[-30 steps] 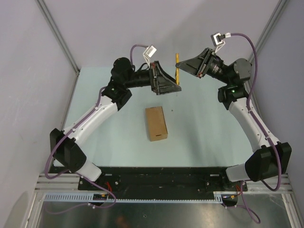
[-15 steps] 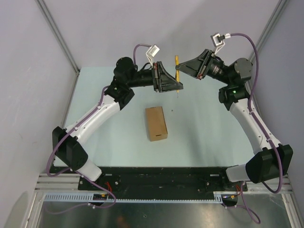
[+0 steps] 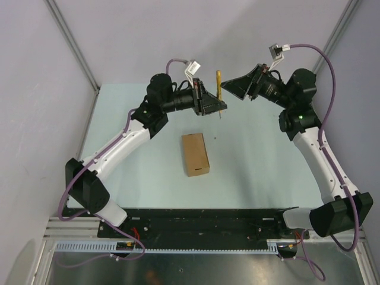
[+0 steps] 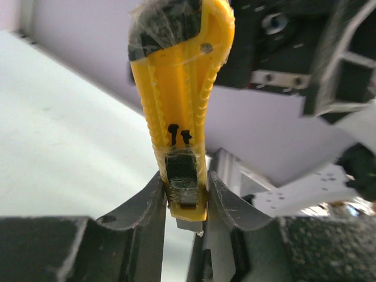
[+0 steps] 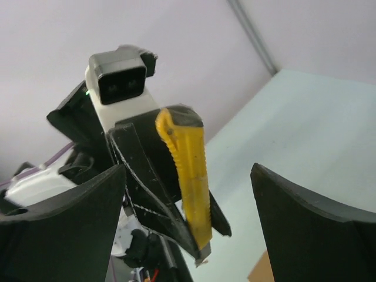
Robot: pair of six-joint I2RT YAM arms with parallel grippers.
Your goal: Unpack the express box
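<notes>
The robot's right gripper next needs to grab the knife by its yellow body (image 3: 218,84), so the blade tip stays free and the knife can cut the box (image 3: 195,154) open.
The express box (image 3: 195,154), plain brown cardboard, lies flat and closed in the middle of the table; only its corner (image 5: 261,273) shows in the right wrist view. Above the table's far part a yellow-and-black utility knife (image 3: 218,83) stands upright in the air. My left gripper (image 3: 219,108) is shut on the knife's lower end, the blade tip poking out below the fingers (image 4: 223,202). In the left wrist view the knife (image 4: 179,88) rises from between them. My right gripper (image 3: 227,88) stands open beside the knife (image 5: 191,176), its fingers wide on both sides and touching nothing.
The pale green table (image 3: 255,160) is bounded by grey walls and slanted aluminium posts (image 3: 74,50). A black base rail (image 3: 196,217) runs along the near edge. Both arms reach over the far half, and purple cables (image 3: 314,56) loop off the wrists.
The left gripper closed on the knife's lower end. The right gripper then opened, let go of the knife and drew back a little to the right.
</notes>
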